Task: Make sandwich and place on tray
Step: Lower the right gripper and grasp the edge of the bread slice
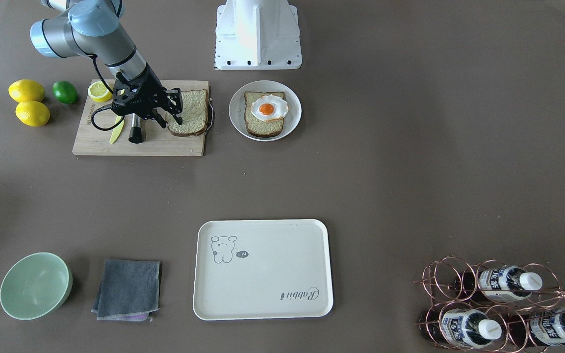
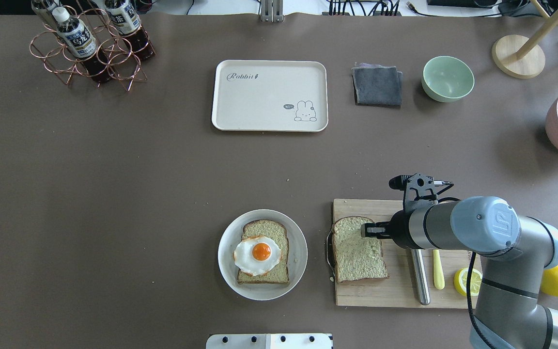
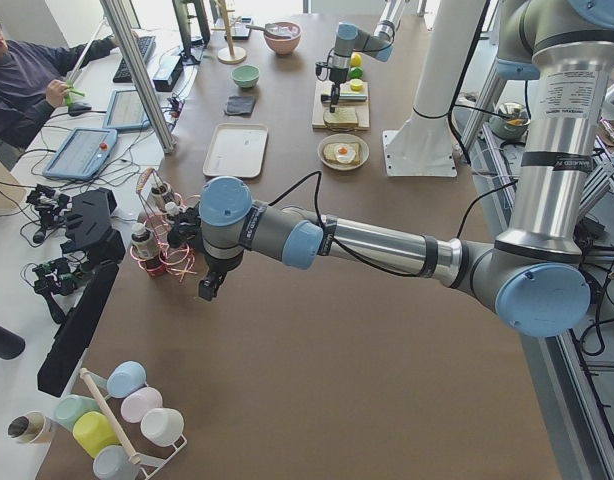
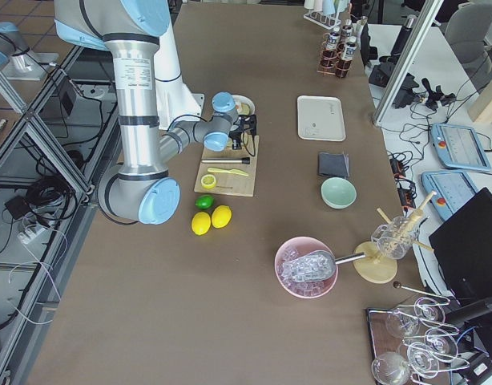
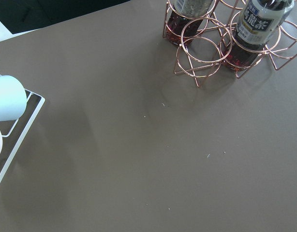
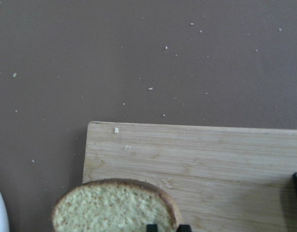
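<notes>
The right gripper grabs the bread slice by its crust edge (image 1: 178, 129) next, to top the egg (image 1: 268, 108) and finish the sandwich.
One bread slice (image 1: 192, 115) (image 2: 359, 254) lies flat on the wooden cutting board (image 1: 140, 144). My right gripper (image 1: 178, 106) (image 2: 371, 231) hangs open over that slice's edge nearest the arm. The right wrist view shows the slice's crust (image 6: 114, 203) and a dark fingertip (image 6: 152, 227) at the bottom edge. The other slice, with the fried egg (image 1: 268, 108) (image 2: 258, 253) on top, sits on a round white plate (image 1: 236, 113). The cream tray (image 1: 263, 274) (image 2: 259, 102) holds nothing. My left gripper (image 3: 209, 288) hovers by the bottle rack; whether it is open or shut, I cannot tell.
On the board lie a lemon half (image 1: 100, 90), a yellow knife (image 1: 117, 130) and a metal rod (image 1: 135, 128). Two lemons (image 1: 26, 90) and a lime (image 1: 64, 91) sit beside it. A green bowl (image 1: 35, 285), grey cloth (image 1: 128, 289) and copper bottle rack (image 1: 498, 304) line the far side.
</notes>
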### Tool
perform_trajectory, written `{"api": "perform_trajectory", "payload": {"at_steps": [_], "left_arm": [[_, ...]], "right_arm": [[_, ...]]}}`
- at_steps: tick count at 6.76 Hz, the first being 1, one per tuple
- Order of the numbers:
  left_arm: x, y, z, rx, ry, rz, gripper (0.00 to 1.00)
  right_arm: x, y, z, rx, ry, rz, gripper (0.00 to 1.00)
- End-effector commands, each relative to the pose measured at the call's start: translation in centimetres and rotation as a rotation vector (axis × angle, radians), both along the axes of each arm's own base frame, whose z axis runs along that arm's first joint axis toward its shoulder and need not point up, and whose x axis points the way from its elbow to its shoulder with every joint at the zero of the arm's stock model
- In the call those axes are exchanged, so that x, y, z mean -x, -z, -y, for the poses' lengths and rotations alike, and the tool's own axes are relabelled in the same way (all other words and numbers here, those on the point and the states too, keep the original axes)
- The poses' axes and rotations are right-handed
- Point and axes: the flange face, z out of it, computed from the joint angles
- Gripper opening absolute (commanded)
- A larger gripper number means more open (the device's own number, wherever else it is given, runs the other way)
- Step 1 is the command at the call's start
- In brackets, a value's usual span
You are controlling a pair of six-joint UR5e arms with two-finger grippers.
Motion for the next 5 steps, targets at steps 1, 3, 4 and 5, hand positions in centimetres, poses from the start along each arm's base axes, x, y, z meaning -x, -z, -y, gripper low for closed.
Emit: {"api": "perform_trajectory", "payload": {"at_steps": [1,3,4,5], "left_arm": [[0.0,0.0,0.0,-0.002,-0.001,0.0,0.99],[0.0,0.0,0.0,0.001,0.0,0.0,0.99],[0.0,0.0,0.0,-0.001,0.0,0.0,0.99],[0.0,0.0,0.0,0.0,0.0,0.0,0.99]], "right_arm": [[-1.5,1.2,0.8,0.002,-0.007,0.027,0.0],[-4.7,3.6,2.3,0.028,0.014,0.086,0.0],[-6.7,5.3,3.1,0.045,0.044,0.133,0.0],[-7.8,7.8,4.1,0.051,0.068,0.191,0.0]]}}
